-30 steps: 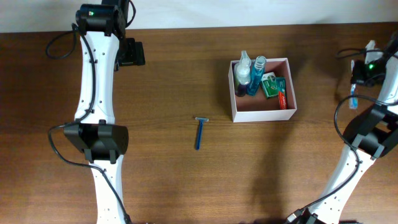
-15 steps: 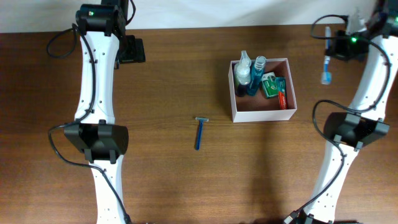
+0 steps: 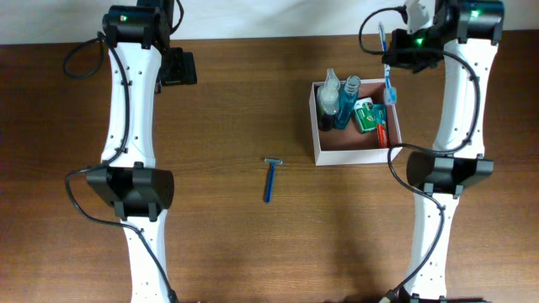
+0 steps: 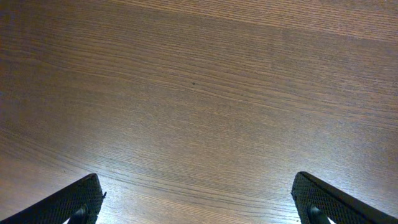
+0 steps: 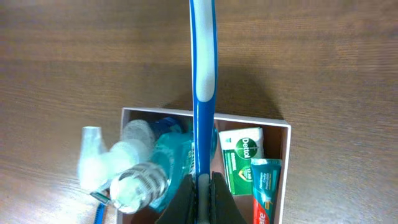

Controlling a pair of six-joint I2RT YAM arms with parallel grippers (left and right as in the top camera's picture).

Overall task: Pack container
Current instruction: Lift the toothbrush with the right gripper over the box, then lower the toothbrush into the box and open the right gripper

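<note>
The toothbrush (image 3: 388,80) is still high above the container's far side (image 3: 369,82), so it's too early to let go. My right gripper should keep hold and lower about 8 cm first, until the toothbrush's lower end reaches inside the container, then open.
The container (image 3: 358,156) is a white-walled box with a reddish-brown inside, right of the table's middle. It holds a clear bottle (image 5: 134,186), a blue bottle (image 5: 169,146), a green soap pack (image 5: 240,158) and a toothpaste tube (image 5: 264,193). My right gripper (image 3: 386,46) hangs over the box's far right corner, shut on a blue and white toothbrush (image 3: 388,80). In the right wrist view the toothbrush (image 5: 203,74) sticks out from the shut gripper (image 5: 200,186) above the container's wall (image 5: 285,168). My left gripper (image 4: 199,205) stands open over bare wood at the far left (image 3: 181,69).
A blue razor (image 3: 270,178) lies on the wooden table left of and in front of the box. Its tip shows in the right wrist view as the blue razor (image 5: 99,211). Both white arms rise from the near edge on either side.
The right arm has swung left from the table's right edge, carrying the toothbrush to above the container. The left arm has not moved.
</note>
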